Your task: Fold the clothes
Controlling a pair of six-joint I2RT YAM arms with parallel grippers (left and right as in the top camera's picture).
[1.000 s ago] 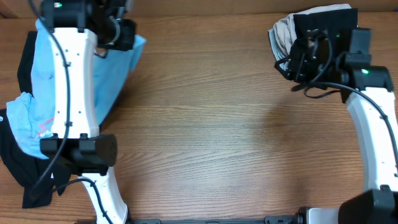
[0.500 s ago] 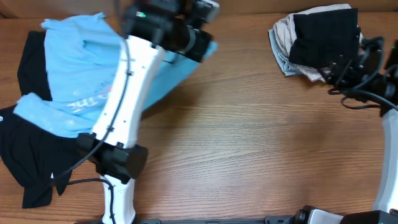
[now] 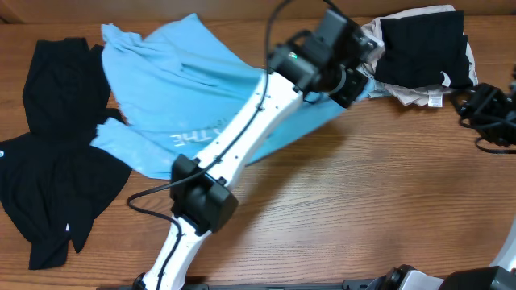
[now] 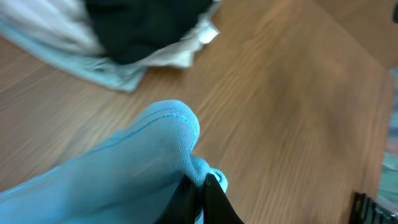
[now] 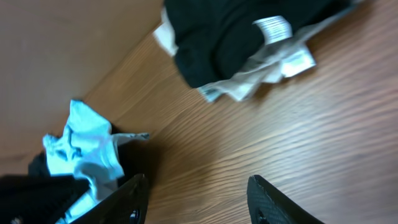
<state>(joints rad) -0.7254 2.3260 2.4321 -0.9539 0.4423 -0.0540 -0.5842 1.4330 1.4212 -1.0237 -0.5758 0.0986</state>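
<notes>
The T-shirt stays in my left gripper for now, until I have moved its corner about 7 cm to the right, and only then should I let go. The fingertips have that blue corner (image 4: 174, 127) raised above the wood.
The light blue T-shirt (image 3: 173, 89) lies stretched across the table from the back left toward the middle, its lettering showing near its front edge. My left gripper (image 3: 355, 84) is shut on a corner of the shirt (image 4: 168, 134) and holds it near the folded pile. The black garment (image 3: 56, 173) lies spread at the far left. My right gripper (image 5: 199, 196) is open and empty above bare wood; it sits at the right edge in the overhead view (image 3: 488, 113).
A folded pile of black and pale grey clothes (image 3: 415, 52) sits at the back right; it also shows in the right wrist view (image 5: 242, 40) and the left wrist view (image 4: 134, 31). Bare wood fills the middle and front right.
My left gripper has pulled the blue shirt's corner far to the right, stretching the shirt out. My right arm has drawn back to the right edge, away from the pile.
</notes>
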